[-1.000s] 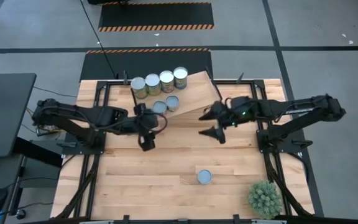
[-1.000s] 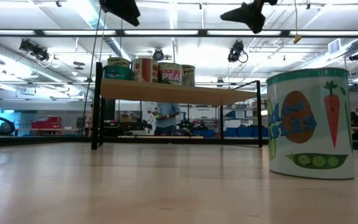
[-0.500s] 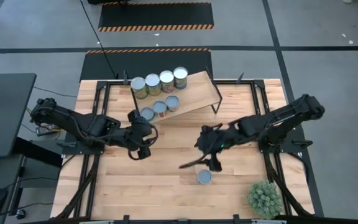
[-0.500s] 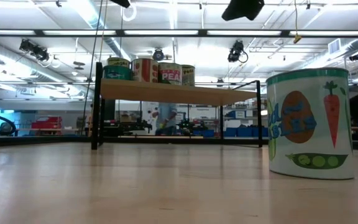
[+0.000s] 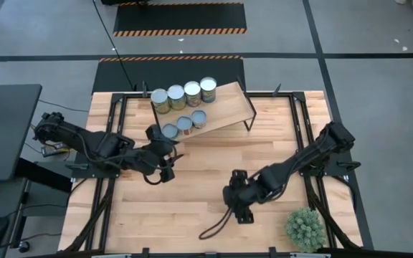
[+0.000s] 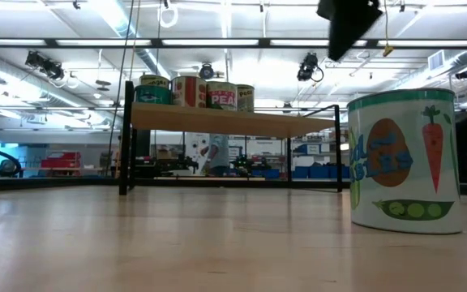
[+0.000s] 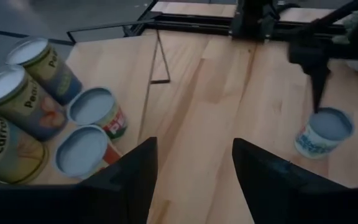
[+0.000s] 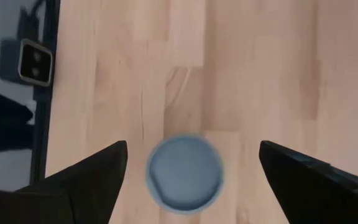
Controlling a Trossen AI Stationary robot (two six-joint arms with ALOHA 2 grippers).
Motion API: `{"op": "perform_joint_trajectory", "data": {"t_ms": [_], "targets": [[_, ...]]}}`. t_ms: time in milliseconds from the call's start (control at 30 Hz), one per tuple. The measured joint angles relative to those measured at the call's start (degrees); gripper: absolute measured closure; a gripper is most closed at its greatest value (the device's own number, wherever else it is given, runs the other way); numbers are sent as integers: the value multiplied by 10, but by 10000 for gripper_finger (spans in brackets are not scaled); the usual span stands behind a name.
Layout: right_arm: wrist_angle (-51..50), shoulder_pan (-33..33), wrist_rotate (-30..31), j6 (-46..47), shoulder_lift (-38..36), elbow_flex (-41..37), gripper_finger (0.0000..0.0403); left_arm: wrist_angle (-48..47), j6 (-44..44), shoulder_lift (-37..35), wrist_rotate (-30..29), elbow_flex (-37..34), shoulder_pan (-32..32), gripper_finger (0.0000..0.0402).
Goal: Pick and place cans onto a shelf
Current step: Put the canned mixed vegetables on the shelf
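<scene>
The last can needs to be added to the shelf, so my right gripper should next grab it by its side just under the can's rim [image 8: 151, 185].
One can [image 8: 185, 171] with a pale blue-grey top stands alone on the table near its front; it shows in the low view [image 6: 404, 162] and the left wrist view [image 7: 325, 132]. My right gripper [image 8: 191, 155] is open above it, pointing down, one finger on either side and clear of it; in the high view the gripper [image 5: 239, 201] hides the can. Several cans [image 5: 185, 93] stand on the light wood shelf [image 5: 228, 107] at the far side. My left gripper [image 5: 160, 170] is open and empty, near the shelf's front left.
A spiky green plant ball [image 5: 305, 228] sits at the table's near right corner, close to my right arm. Black frame rails [image 5: 303, 143] run along both table sides. The shelf's thin black legs [image 6: 125, 138] stand on the tabletop.
My right gripper has gone from beside the shelf toward the table's near edge and now points down over the lone can. My left gripper has drawn back a little from the shelf toward the near left.
</scene>
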Motion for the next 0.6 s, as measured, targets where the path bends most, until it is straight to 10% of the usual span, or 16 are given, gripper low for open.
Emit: {"op": "perform_joint_trajectory", "data": {"t_ms": [600], "targets": [[2, 29, 32, -24, 54, -8, 20, 16, 1, -9, -13, 0, 0, 189]]}}
